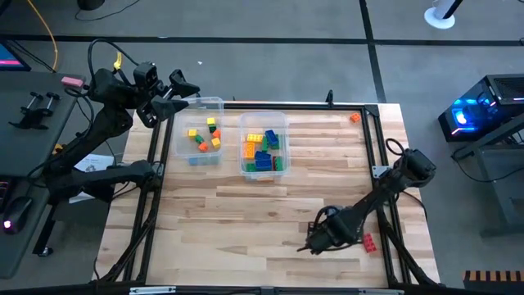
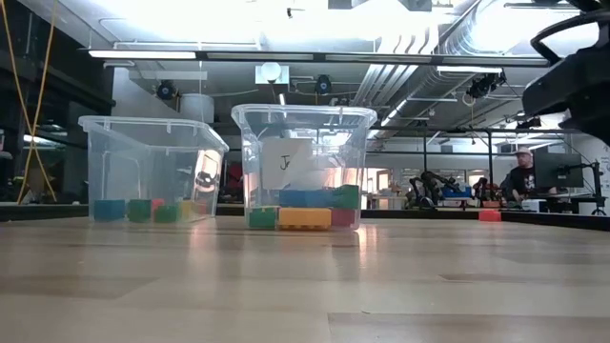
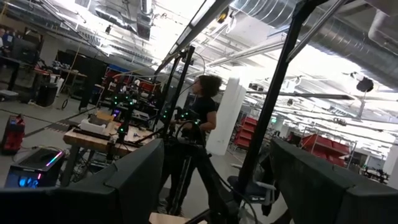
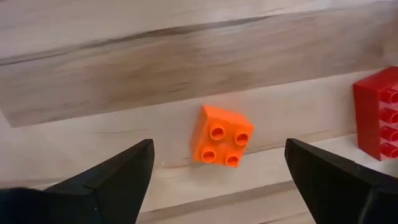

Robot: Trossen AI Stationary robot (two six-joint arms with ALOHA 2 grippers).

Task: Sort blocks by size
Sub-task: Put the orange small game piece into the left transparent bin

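Observation:
It isn't time to close on the block yet: wood shows between my fingers and the small orange block in the right wrist view, so I need to first lower my right gripper about 4 cm toward the block.
An orange four-stud block lies flat on the wooden table. My right gripper hangs above it, pointing down and open, one finger on either side and clear of the block. In the high view this gripper is near the table's front right and hides the block. A longer red block lies close by on the table. My left gripper is raised and open above the far left corner, holding nothing.
Two clear bins stand at the far middle: the left bin holds several short blocks, the right bin several longer ones. Another orange block lies at the far right corner. A person stands in the room beyond.

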